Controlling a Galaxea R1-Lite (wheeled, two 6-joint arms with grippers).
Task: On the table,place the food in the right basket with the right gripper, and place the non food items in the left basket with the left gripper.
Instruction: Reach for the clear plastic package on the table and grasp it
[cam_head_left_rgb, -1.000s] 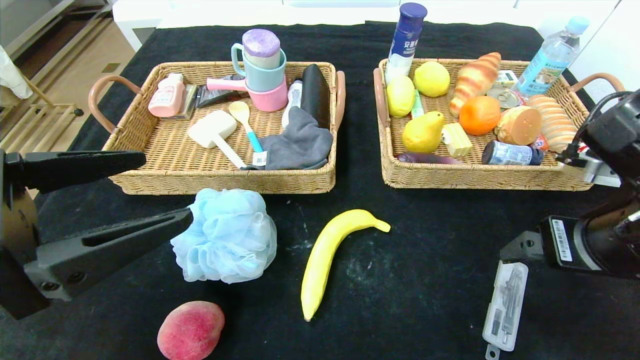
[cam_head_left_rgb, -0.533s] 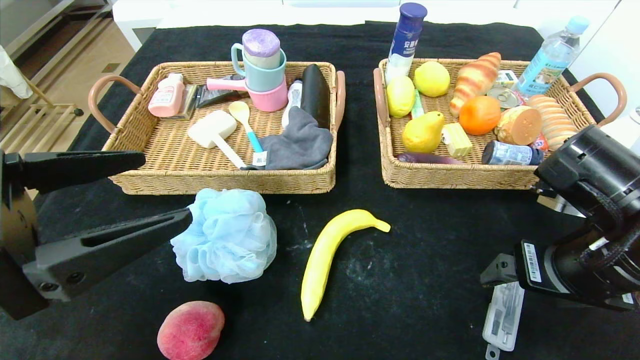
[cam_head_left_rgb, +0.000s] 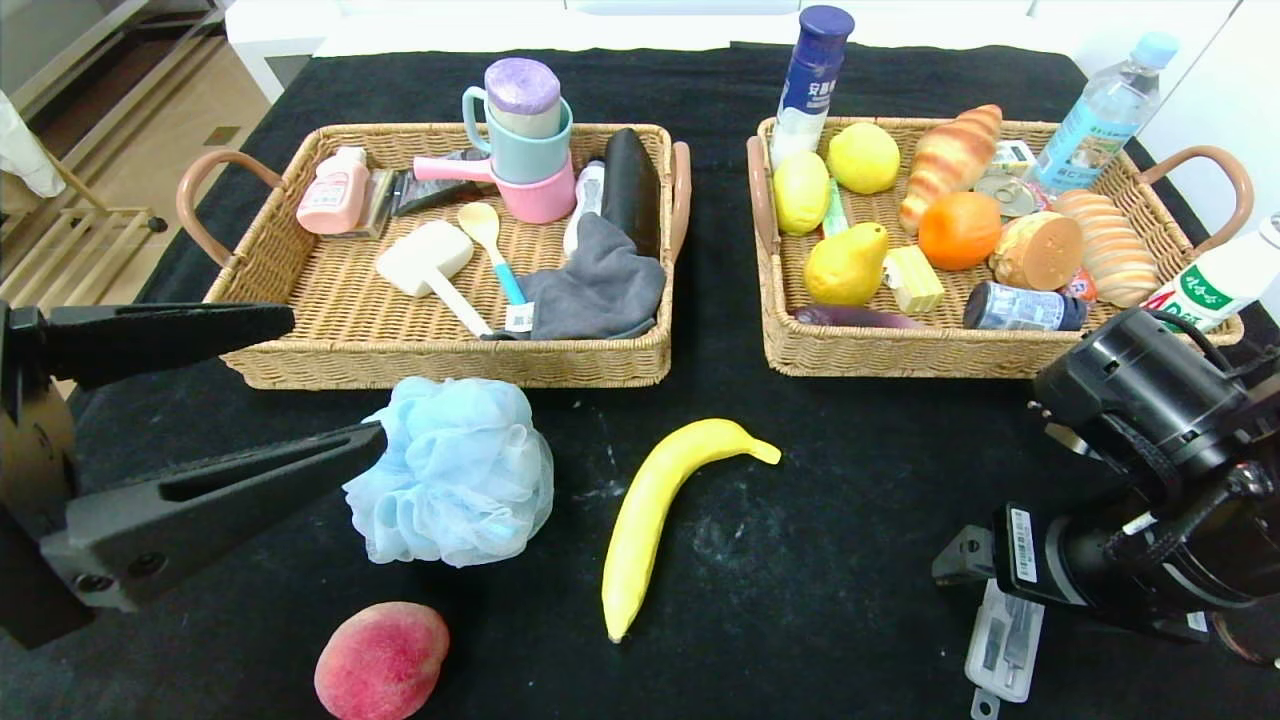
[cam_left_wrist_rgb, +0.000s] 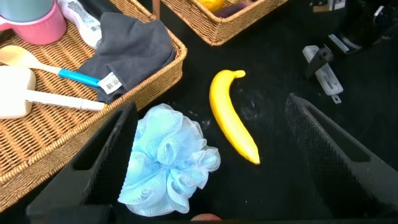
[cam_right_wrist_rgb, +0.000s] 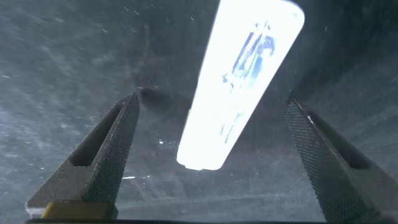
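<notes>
The fingers reach down beside both long edges of the clear case, so it is time for my right gripper to close on the case.
A light blue bath pouf, a yellow banana, a red peach and a clear plastic case lie on the black table in front of the two baskets. My left gripper is open and empty, held above the table, with its lower finger overlapping the pouf's left side in the head view. In the left wrist view the pouf lies by one finger and the banana lies between the open jaws of the left gripper. My right gripper is open above the case. In the head view its wrist hides part of the case.
The left basket holds cups, a brush, a spoon, a grey cloth and bottles. The right basket holds fruit, bread, cans and bottles. A white bottle with a green label rests at the right basket's right corner.
My right arm has swung down and toward the table's front over the clear case, uncovering the white bottle at the basket's corner. The left gripper and the loose items have not moved.
</notes>
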